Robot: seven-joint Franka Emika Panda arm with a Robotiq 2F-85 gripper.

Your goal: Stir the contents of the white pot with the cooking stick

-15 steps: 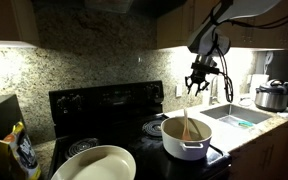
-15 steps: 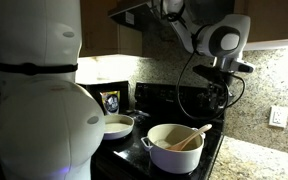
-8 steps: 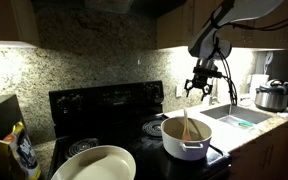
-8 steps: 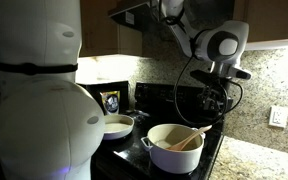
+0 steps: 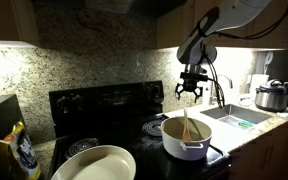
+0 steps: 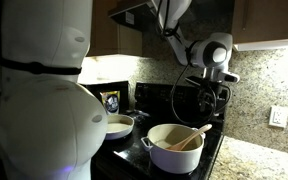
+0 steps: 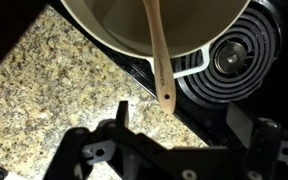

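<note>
My gripper should grab the cooking stick point(image 5: 186, 125) next by its handle end over the pot's rim. The stick's other end then stays free in the pot to stir.
The white pot point(image 5: 187, 143) point(image 6: 173, 150) stands on the black stove's front burner, its tan contents point(image 7: 112, 14) showing inside the rim point(image 7: 108, 44). The cooking stick point(image 5: 186, 125) point(image 6: 191, 138) point(image 7: 157, 52) stands free in the pot and leans on its rim, with its handle end sticking out over the edge. My gripper point(image 5: 191, 91) point(image 6: 207, 104) point(image 7: 180, 121) hangs open above the pot, clear of the stick, with nothing between its fingers.
A wide shallow white pan point(image 5: 94, 164) point(image 6: 116, 125) sits on another burner. A coil burner point(image 7: 234, 55) lies beside the pot. The granite counter point(image 7: 44, 95), a sink point(image 5: 239, 117) and a steel cooker point(image 5: 274, 97) flank the stove. A white robot body point(image 6: 39, 100) fills one exterior view.
The jaws have spread from about half open to wide open, and the gripper has drifted sideways above the pot. The stick stays leaning in the pot.
</note>
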